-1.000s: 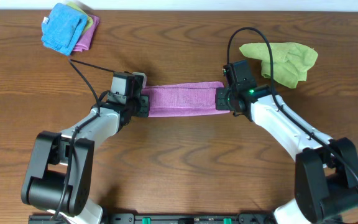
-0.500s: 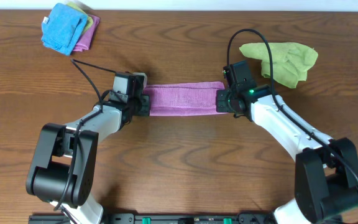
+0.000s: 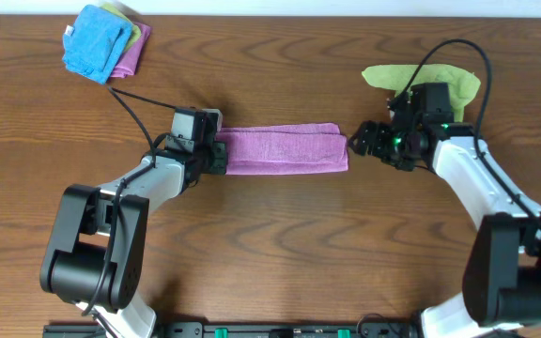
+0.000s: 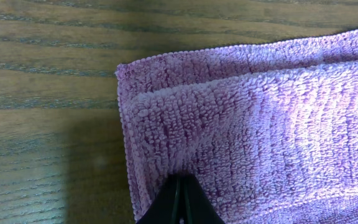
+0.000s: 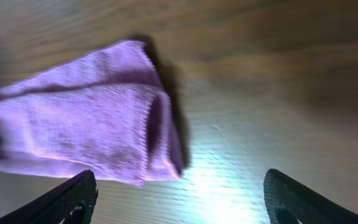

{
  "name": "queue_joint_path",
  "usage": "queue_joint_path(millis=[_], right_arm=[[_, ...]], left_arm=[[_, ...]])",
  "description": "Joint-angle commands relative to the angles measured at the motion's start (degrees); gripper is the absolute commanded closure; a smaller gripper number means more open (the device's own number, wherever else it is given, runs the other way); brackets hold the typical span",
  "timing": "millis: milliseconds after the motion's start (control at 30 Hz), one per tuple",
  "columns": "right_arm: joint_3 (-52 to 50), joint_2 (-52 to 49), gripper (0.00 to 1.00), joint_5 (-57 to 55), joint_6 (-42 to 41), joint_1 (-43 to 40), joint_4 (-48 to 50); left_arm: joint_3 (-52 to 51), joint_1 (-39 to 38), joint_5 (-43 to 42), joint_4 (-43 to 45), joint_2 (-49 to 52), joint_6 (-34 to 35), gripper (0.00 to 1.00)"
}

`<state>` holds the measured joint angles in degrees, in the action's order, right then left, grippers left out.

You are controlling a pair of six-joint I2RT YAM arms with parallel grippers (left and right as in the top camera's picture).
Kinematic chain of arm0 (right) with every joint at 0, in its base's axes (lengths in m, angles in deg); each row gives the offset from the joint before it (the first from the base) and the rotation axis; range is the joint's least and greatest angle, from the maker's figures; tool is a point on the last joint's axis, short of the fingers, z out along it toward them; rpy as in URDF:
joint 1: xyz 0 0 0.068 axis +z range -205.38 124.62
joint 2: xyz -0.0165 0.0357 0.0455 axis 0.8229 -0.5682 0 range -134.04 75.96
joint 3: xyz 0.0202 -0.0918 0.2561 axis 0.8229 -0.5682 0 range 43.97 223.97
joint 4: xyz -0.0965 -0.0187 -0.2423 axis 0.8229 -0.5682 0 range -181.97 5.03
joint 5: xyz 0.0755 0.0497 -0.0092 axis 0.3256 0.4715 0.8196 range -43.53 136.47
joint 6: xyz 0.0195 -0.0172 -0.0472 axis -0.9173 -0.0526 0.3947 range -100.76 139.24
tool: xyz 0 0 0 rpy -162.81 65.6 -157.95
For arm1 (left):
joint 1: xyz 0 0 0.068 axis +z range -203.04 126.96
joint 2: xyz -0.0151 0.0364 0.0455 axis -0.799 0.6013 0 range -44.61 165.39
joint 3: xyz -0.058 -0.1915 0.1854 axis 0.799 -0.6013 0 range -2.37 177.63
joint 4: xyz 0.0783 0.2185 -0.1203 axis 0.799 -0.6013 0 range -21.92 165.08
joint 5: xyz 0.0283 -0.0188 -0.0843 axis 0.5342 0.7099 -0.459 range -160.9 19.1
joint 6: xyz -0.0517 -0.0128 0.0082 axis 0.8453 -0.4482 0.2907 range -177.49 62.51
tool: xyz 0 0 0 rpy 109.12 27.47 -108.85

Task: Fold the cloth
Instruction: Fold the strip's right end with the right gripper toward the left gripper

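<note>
Next, my right gripper grabs the cloth's loose end (image 3: 342, 150) (image 5: 159, 119), opposite the end my shut left gripper presses down, to fold that end over the cloth.
The pinkish-purple cloth (image 3: 282, 150) lies folded into a long narrow strip on the wooden table between the two arms. My left gripper (image 3: 216, 154) is shut on the cloth's left end; in the left wrist view its black fingertips (image 4: 180, 202) pinch the folded layers of the cloth (image 4: 260, 124). My right gripper (image 3: 364, 143) stands open just right of the strip's right end, holding nothing. In the right wrist view the cloth (image 5: 86, 118) lies ahead of the wide-apart fingers (image 5: 67, 199), clear of them.
A crumpled lime-green cloth (image 3: 430, 92) lies behind the right arm. A stack of folded cloths with a bright blue one (image 3: 96, 45) on top sits at the far left corner. A black cable (image 3: 139, 99) runs across the table to the left wrist.
My right gripper has opened, let go of the cloth's right end and drawn back to the right. The left gripper stays shut on the left end.
</note>
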<state>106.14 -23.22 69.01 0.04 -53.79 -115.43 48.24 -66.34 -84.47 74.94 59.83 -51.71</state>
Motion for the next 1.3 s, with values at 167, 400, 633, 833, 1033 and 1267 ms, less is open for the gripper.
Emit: queue_joint_path(millis=[167, 400, 633, 833, 1033, 1267], right_arm=[[-0.04, -11.93, 0.16, 18.84, -2.01, -0.22, 8.76], [-0.02, -16.13, 0.19, 17.79, -3.32, -0.42, 11.54], [-0.04, -18.6, 0.3, 17.73, -4.09, 1.18, 12.09], [-0.02, -18.6, 0.56, 17.25, -4.11, 1.99, 13.16], [0.48, -18.58, 0.98, 16.92, -6.05, 1.99, 13.97], [4.94, -15.06, 0.99, 17.51, -7.32, 2.34, 10.47]], left_arm=[[-1.49, -0.28, 0.42, -2.23, 2.82, 0.26, 0.94], [-1.49, -0.28, 0.42, -2.43, 2.82, 0.24, 0.94], [-1.49, -0.28, 0.39, -2.4, 2.82, 0.26, 0.94], [-1.49, -0.28, 0.37, -2.4, 2.82, 0.7, 0.94], [-1.49, -0.28, -1.46, -2.6, 2.82, 4.57, 0.95], [-1.49, -0.46, -1.55, -4.24, 2.82, 11.3, 0.94]])
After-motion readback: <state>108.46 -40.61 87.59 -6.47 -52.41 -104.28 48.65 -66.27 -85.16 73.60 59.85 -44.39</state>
